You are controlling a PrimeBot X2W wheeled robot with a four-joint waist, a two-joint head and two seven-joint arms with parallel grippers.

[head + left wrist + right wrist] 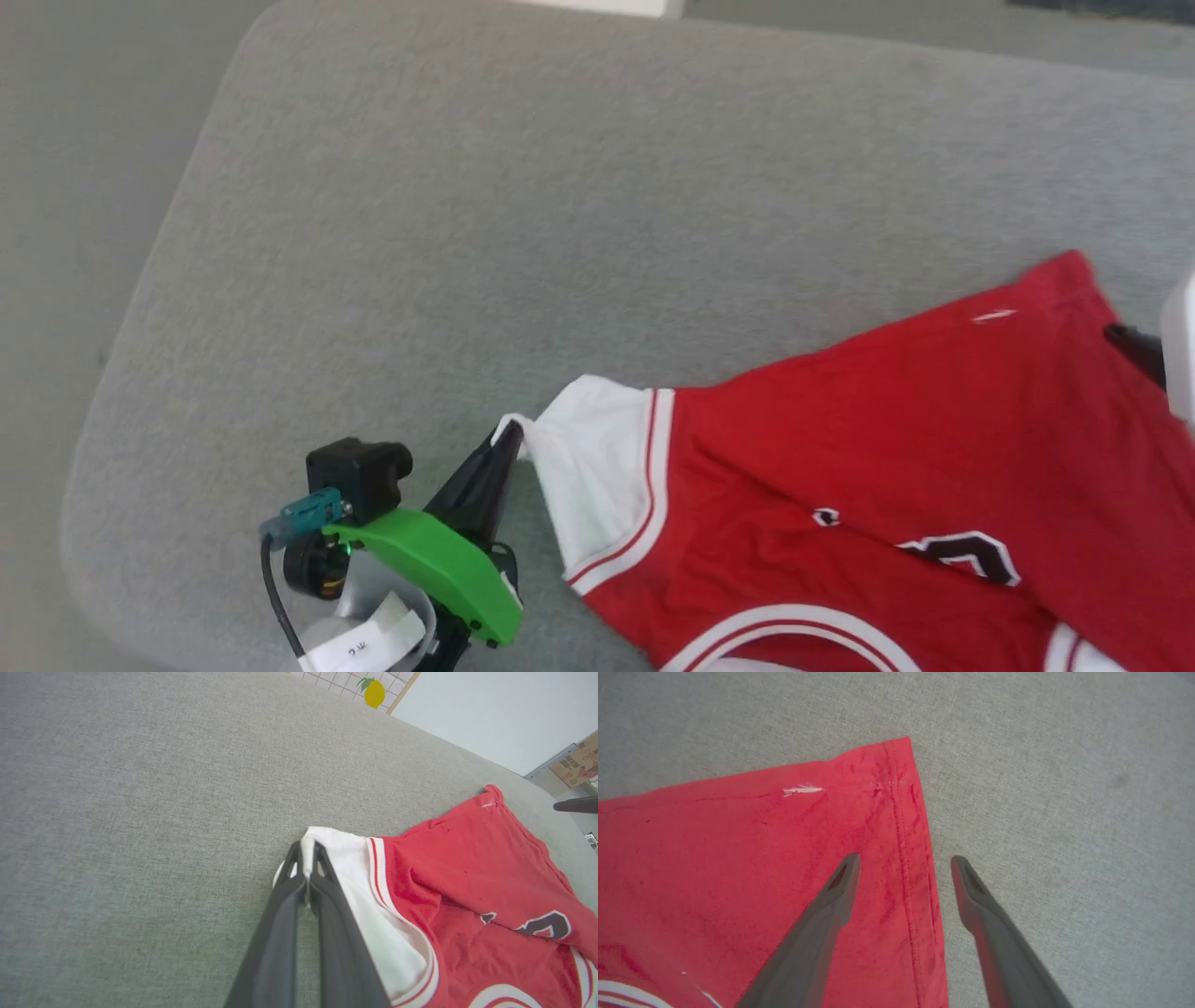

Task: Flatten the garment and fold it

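Note:
The jersey (896, 414) still lies partly folded over itself. I should pinch the jersey next with my right gripper by its hem corner (1073, 269), where the edge of the cloth is free.
The garment (887, 467), a red jersey T-shirt with white sleeves and a dark emblem, lies spread on the grey cushion at the lower right of the head view. My left gripper (509, 439) is shut on the tip of the white sleeve (336, 858); the left wrist view shows the cloth pinched between its fingertips (306, 856). My right gripper (906, 863) is open above the garment's hem corner (896, 765), one finger over the red cloth (738, 858), the other over bare cushion. At the head view's right edge a dark finger (1134, 350) of the right gripper shows.
The grey cushion (560, 233) runs wide to the left and far side, with a rounded front-left corner and floor beyond. In the left wrist view a wall, a lemon-print panel (373, 693) and a cardboard box (579, 760) stand past the cushion.

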